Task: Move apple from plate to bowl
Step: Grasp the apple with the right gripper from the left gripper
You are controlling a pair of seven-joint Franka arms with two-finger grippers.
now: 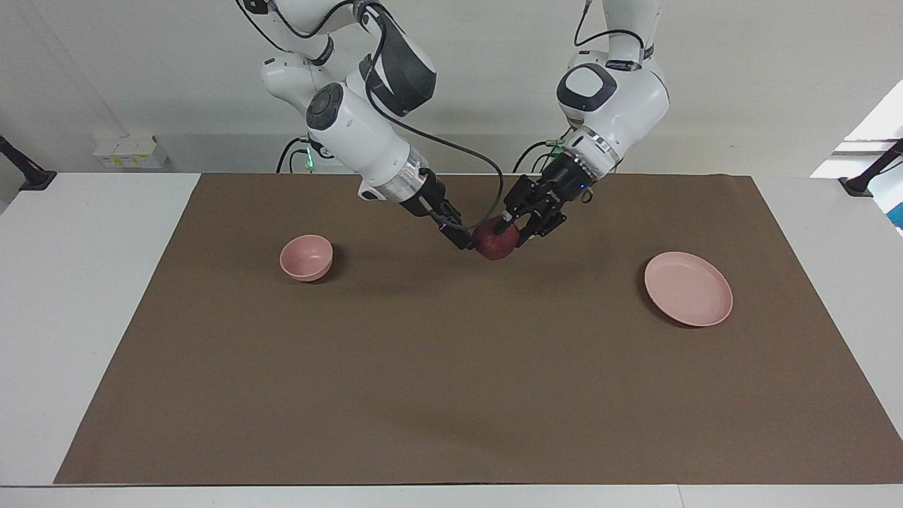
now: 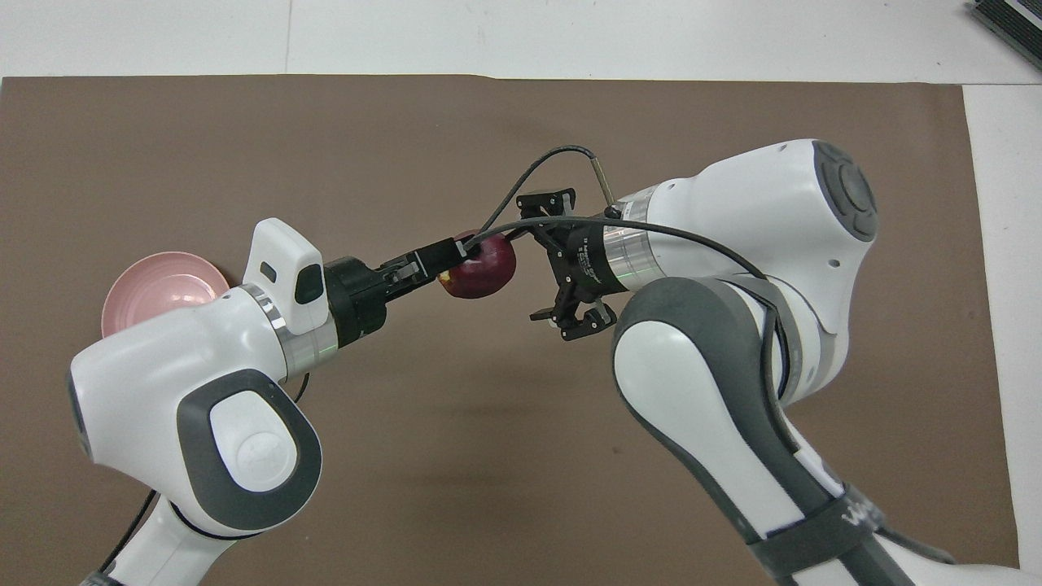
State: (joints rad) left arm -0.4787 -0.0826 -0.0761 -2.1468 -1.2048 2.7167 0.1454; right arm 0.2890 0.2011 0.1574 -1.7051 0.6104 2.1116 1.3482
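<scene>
My left gripper's fingers already cover one side of the dark red apple. My right gripper should grab the apple by its bare opposite side next.
The dark red apple hangs in the air over the middle of the brown mat, between the two grippers; it also shows in the overhead view. My left gripper is shut on the apple. My right gripper is open, its fingertips right at the apple's other flank. The flat pink plate lies bare toward the left arm's end and is partly covered by the left arm in the overhead view. The small pink bowl stands toward the right arm's end and is hidden in the overhead view.
A brown mat covers most of the white table. A black cable loops from the right wrist over the apple.
</scene>
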